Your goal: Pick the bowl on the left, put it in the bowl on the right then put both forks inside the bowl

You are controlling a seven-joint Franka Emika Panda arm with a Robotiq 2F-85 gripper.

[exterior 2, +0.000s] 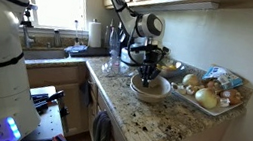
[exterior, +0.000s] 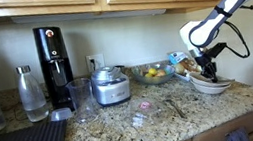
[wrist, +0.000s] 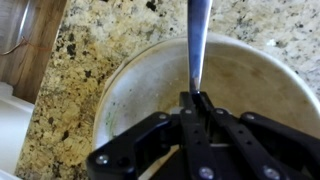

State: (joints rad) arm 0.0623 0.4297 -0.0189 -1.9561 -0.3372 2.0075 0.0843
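Observation:
I need to open my gripper now, because my fingers hang just above the open inside of the white bowl and the fork would land in the bowl.
A white bowl [wrist: 120, 90] fills the wrist view and sits on the granite counter; it also shows in both exterior views [exterior: 213, 86] [exterior 2: 151, 88]. My gripper [wrist: 196, 100] is shut on the handle of a metal fork [wrist: 199, 45], which sticks out over the bowl. In both exterior views the gripper [exterior: 207, 69] [exterior 2: 147, 76] hangs just above the bowl. A second bowl is stacked under this one, and a second fork lies on the counter.
A tray of food [exterior 2: 214, 91] lies right behind the bowl. A glass fruit bowl [exterior: 151, 73], a metal pot [exterior: 111, 86], a glass [exterior: 82, 99], a bottle [exterior: 32, 93] and a soda maker [exterior: 54, 66] stand along the counter. The counter edge [exterior 2: 124, 121] is close.

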